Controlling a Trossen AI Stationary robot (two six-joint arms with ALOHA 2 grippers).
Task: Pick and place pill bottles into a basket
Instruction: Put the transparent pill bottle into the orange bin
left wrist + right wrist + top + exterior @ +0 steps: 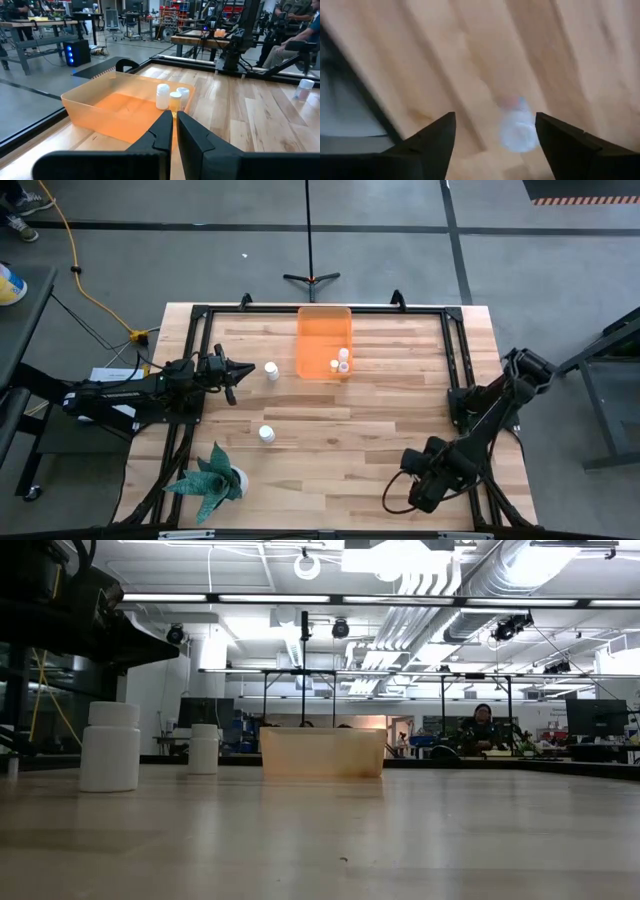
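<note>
The right gripper takes hold of the pill bottle by its ribbed cap point(519, 136) next, to place the bottle into the orange bin.
The orange bin point(324, 340) stands at the table's far middle, with three white-capped pill bottles point(163, 96) upright in its near right corner. One bottle point(271, 371) stands on the table just left of the bin, and another point(266, 434) stands nearer the front; both show in the low view point(110, 745) point(204, 748). My left gripper point(240, 370) is shut and empty, level, just left of the first bottle, pointing at the bin point(125, 107). My right gripper point(418, 492) is open at the near right, pointing down at a blurred bottle point(517, 125) on the wood, clear of it.
A green spiky plant point(210, 480) in a white pot stands at the near left corner. A black frame point(200, 315) runs around the table top. Bare wood lies between the bin and the right arm. A further bottle point(304, 90) stands farther off in the left wrist view.
</note>
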